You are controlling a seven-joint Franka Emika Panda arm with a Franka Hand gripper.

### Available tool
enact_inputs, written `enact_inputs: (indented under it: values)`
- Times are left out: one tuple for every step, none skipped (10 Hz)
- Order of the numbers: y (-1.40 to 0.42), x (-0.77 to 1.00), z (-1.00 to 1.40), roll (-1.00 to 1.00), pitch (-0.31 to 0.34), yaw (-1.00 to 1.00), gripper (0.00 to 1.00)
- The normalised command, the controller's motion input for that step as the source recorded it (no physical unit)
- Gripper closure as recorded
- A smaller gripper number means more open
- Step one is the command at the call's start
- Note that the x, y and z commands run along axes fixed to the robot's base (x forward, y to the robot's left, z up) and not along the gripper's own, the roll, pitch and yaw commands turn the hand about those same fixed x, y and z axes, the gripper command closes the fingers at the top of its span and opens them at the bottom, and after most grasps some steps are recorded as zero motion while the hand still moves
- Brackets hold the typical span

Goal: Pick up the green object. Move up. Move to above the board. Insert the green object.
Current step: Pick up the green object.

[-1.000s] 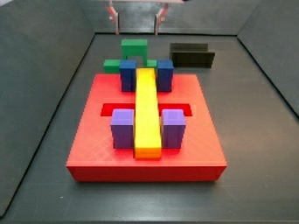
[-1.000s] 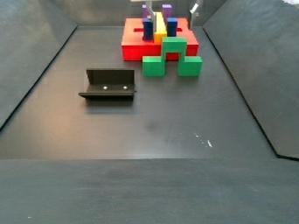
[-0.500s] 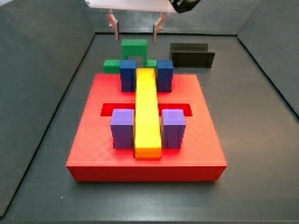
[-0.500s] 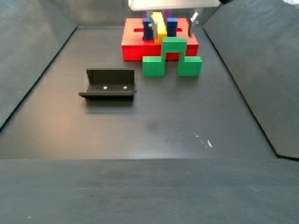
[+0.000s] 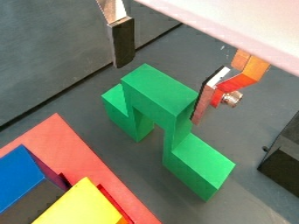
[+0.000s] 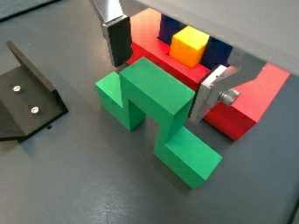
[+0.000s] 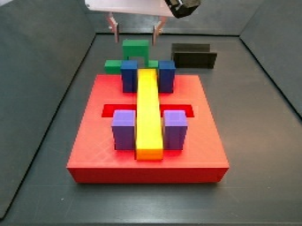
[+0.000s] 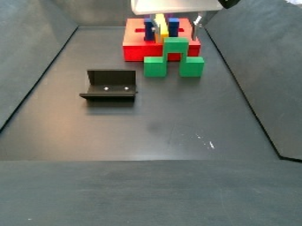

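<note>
The green object has a raised top bar, and my gripper will grab it there next, so that its feet stay free to go into the board (image 7: 94, 141).
The green object (image 7: 136, 51) stands on the dark floor just behind the board (image 7: 94, 141), a little clear of its far edge. It is a bright green bridge-like block with a raised oblong bar on two legs, seen close in both wrist views (image 5: 158, 92) (image 6: 152, 87). My gripper (image 5: 163, 70) (image 6: 163, 68) is open and hangs over the raised bar, one finger (image 5: 121, 42) on each side. One finger stands apart from the bar; the other is close against it. In both side views the gripper (image 7: 136, 30) (image 8: 172, 24) sits just above the green object (image 8: 174, 55).
The red board (image 8: 133, 37) carries a long yellow bar (image 7: 147, 106), blue blocks (image 7: 130, 75) and purple blocks (image 7: 124, 131). The black fixture (image 7: 193, 56) (image 8: 109, 86) stands on the floor beside the green object. Grey walls enclose the floor.
The gripper has come down from the upper edge of the side views towards the green object. The green object and the board have not moved.
</note>
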Motion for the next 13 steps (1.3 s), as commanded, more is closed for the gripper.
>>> enact_inputs:
  values:
    - [0.00,-0.01,-0.17,0.02,-0.006,0.00,0.00]
    - [0.00,-0.01,-0.20,0.02,-0.010,0.00,0.00]
    - [0.00,-0.02,-0.23,0.01,-0.020,0.00,0.00]
    - [0.00,0.00,-0.25,0.01,-0.024,0.00,0.00]
    - [0.00,0.00,-0.26,0.01,-0.021,0.00,0.00]
    - [0.00,-0.01,-0.27,0.00,-0.027,0.00,0.00]
    - [0.00,-0.01,-0.25,0.00,-0.023,0.00,0.00]
    - [0.01,0.00,-0.21,0.00,-0.016,0.00,0.00]
    - [0.00,0.00,0.00,0.01,0.000,0.00,0.00]
    - [0.00,0.00,0.00,0.00,0.000,0.00,0.00]
    - [0.00,0.00,0.00,0.00,0.000,0.00,1.00]
    - [0.00,0.00,0.00,0.00,0.000,0.00,1.00]
    - [0.00,0.00,0.00,0.00,0.000,0.00,1.00]
